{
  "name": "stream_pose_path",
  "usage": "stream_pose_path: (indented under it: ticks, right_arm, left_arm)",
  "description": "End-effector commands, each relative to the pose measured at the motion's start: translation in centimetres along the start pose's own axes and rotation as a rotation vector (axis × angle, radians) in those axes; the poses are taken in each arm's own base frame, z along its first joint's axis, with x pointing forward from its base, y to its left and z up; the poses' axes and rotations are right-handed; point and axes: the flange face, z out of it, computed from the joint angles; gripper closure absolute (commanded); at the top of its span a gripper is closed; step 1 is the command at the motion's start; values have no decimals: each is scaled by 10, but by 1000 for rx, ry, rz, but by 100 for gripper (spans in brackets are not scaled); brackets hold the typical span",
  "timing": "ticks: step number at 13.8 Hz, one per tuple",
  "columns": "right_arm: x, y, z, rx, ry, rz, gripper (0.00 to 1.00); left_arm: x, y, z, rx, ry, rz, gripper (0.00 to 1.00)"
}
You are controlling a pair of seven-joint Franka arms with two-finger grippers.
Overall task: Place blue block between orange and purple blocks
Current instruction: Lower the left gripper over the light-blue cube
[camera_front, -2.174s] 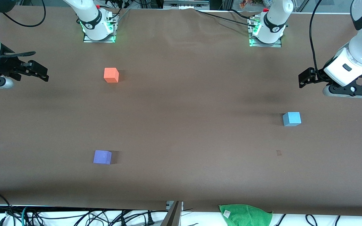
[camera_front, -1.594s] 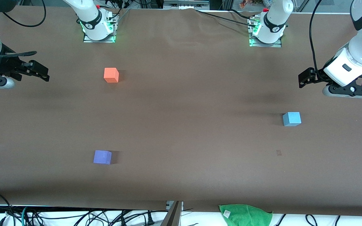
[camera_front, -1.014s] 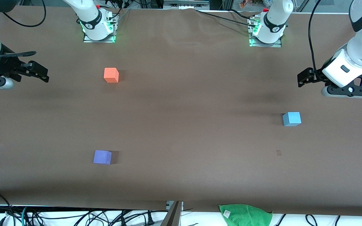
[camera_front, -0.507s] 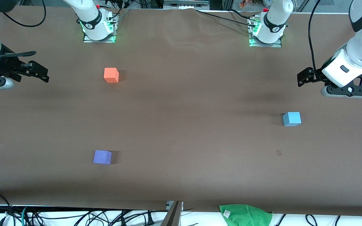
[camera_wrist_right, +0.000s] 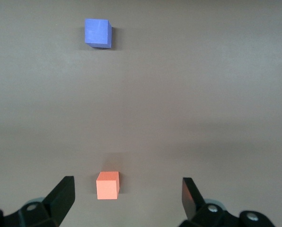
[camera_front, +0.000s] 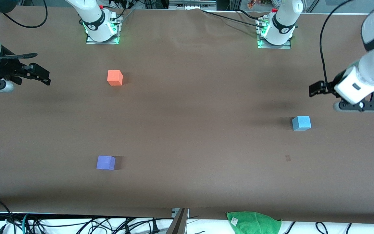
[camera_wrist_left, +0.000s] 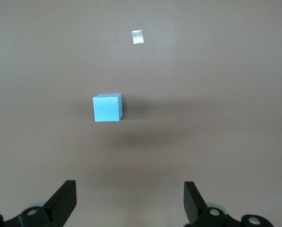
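Note:
The blue block should go between the orange block (camera_front: 115, 78) and the purple block, so my left gripper needs to grab it by its opposite sides next.
The sky-blue block (camera_front: 301, 123) sits on the brown table toward the left arm's end; it also shows in the left wrist view (camera_wrist_left: 107, 107). The orange block (camera_front: 115, 78) sits toward the right arm's end, near the robots' bases, and shows in the right wrist view (camera_wrist_right: 107, 185). The purple block (camera_front: 105, 162) lies nearer the front camera than the orange one and shows in the right wrist view (camera_wrist_right: 98, 32). My left gripper (camera_front: 317, 88) hangs open and empty in the air beside the blue block. My right gripper (camera_front: 41, 75) waits open and empty at the table's edge.
A green cloth (camera_front: 254, 222) lies at the table's front edge. A small pale tape mark (camera_front: 288, 158) is on the table nearer the front camera than the blue block. Cables hang below the front edge.
My left arm has shifted and its gripper has come down a little toward the blue block. The right arm and all three blocks have not moved.

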Motion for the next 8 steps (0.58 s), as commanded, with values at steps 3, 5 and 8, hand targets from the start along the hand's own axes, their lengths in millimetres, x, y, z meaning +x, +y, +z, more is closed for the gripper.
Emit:
stream_pose_path:
  ticks: [3,5,8]
  right_arm:
    - [0,3,-2,3,8,15,0]
    - [0,2,-2,3,8,13,0]
    - [0,-2,-2,-3,9,5,0]
  left_arm:
    - [54,-22,82,-33,-33,-27,0]
    - [63,-36,114,-42,-48,-49,0]
    - [62,-53,178,-3,-38,-52,0]
